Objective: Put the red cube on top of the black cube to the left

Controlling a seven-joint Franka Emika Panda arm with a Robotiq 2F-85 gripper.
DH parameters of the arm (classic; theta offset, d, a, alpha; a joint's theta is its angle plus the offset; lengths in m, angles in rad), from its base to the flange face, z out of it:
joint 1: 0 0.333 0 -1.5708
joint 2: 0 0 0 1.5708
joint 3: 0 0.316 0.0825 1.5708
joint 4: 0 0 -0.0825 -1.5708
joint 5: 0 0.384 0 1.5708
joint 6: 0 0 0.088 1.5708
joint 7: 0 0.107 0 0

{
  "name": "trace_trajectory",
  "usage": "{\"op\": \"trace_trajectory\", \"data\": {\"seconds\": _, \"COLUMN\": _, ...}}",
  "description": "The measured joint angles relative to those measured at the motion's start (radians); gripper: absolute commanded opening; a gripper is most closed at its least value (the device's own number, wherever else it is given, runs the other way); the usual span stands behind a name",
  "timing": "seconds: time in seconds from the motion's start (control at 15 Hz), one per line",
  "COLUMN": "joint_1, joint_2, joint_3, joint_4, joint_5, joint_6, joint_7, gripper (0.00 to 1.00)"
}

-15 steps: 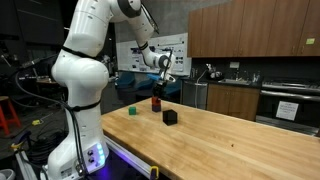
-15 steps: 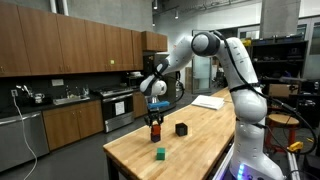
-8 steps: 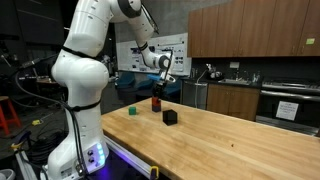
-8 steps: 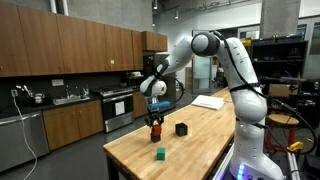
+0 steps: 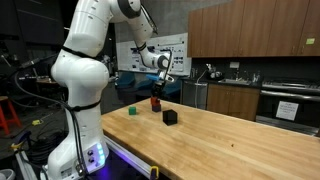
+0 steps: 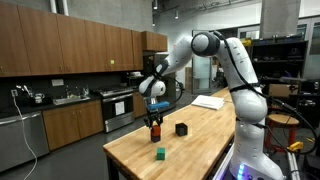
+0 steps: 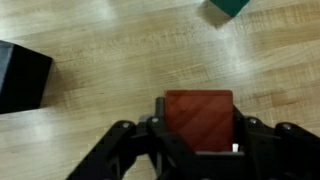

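Note:
The black cube stands directly under the red cube, so the red cube would rest on the black cube, and it is time to open.
My gripper (image 7: 198, 128) is shut on the red cube (image 7: 198, 118), which fills the gap between the two dark fingers in the wrist view. The gripper (image 5: 155, 96) (image 6: 154, 117) points straight down over the wooden table, above its far part in exterior view 1 and its near part in exterior view 2, with the red cube (image 5: 155, 101) (image 6: 154, 123) at its tip. Directly under the red cube stands the purple cube (image 5: 155, 107) (image 6: 154, 131). I cannot tell whether the two touch. The red cube hides this purple cube in the wrist view.
A black cube (image 5: 170, 116) (image 6: 181, 128) (image 7: 20, 75) stands a short way off on the table (image 5: 230, 140). A small green cube (image 5: 132, 111) (image 6: 160, 154) (image 7: 230, 7) lies near the table's edge. Kitchen cabinets and a counter line the wall behind.

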Motion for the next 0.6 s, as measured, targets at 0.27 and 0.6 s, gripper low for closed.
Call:
{"op": "trace_trajectory", "data": {"seconds": 0.27, "joint_1": 0.004, "joint_2": 0.001, "joint_3": 0.001, "joint_4": 0.000, "joint_5": -0.017, "joint_6": -0.001, "joint_7": 0.000, "gripper": 0.94}}
{"op": "trace_trajectory", "data": {"seconds": 0.6, "joint_1": 0.005, "joint_2": 0.001, "joint_3": 0.001, "joint_4": 0.000, "joint_5": -0.028, "joint_6": -0.001, "joint_7": 0.000, "gripper": 1.00}}
